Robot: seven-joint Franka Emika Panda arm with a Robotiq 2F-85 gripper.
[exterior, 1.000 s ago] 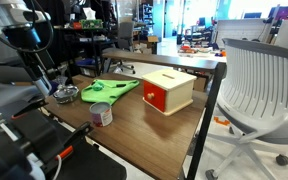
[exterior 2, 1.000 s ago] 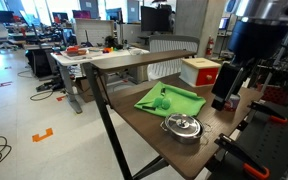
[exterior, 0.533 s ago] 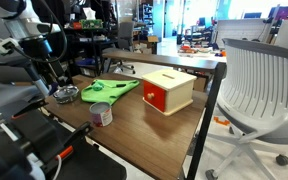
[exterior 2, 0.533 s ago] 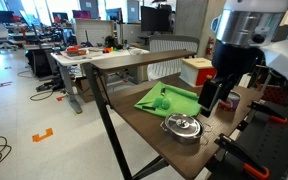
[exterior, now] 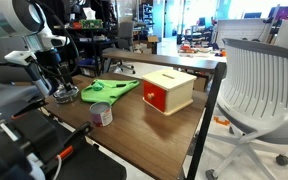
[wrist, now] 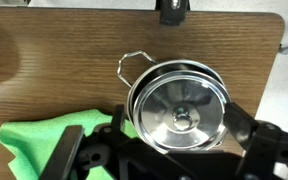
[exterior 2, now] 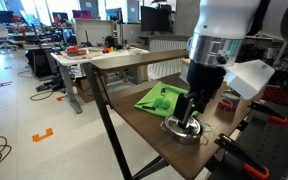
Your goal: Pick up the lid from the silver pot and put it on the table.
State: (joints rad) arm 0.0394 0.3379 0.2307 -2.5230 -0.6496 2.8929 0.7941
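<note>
The lid's rim should stay clear to lift off the pot (exterior: pixel 67 95) and lie flat on the tabletop. My gripper next needs to grab the lid's small central knob from above.
The round shiny silver lid (wrist: pixel 184 105) with its small central knob sits on the silver pot (wrist: pixel 132 64), whose rim and wire handle show around it. My gripper (wrist: pixel 182 122) is open directly above the lid, with one black finger on each side of its rim. In both exterior views the gripper (exterior: pixel 59 88) (exterior 2: pixel 189 117) hangs low over the pot (exterior: pixel 67 95) (exterior 2: pixel 180 129) near the end of the dark wood table (exterior: pixel 134 122) (exterior 2: pixel 144 125) (wrist: pixel 64 40). The lid is partly hidden by the gripper there.
A green cloth (exterior: pixel 109 88) (exterior 2: pixel 169 100) (wrist: pixel 39 145) lies right beside the pot. A red-and-tan box (exterior: pixel 169 92) (exterior 2: pixel 199 70) and a small tin can (exterior: pixel 101 113) stand further along the table. A white chair (exterior: pixel 259 80) stands off the table's long side.
The arm has swung in and come down. The gripper, which was higher and to the side of the pot, now hangs low over the lid.
</note>
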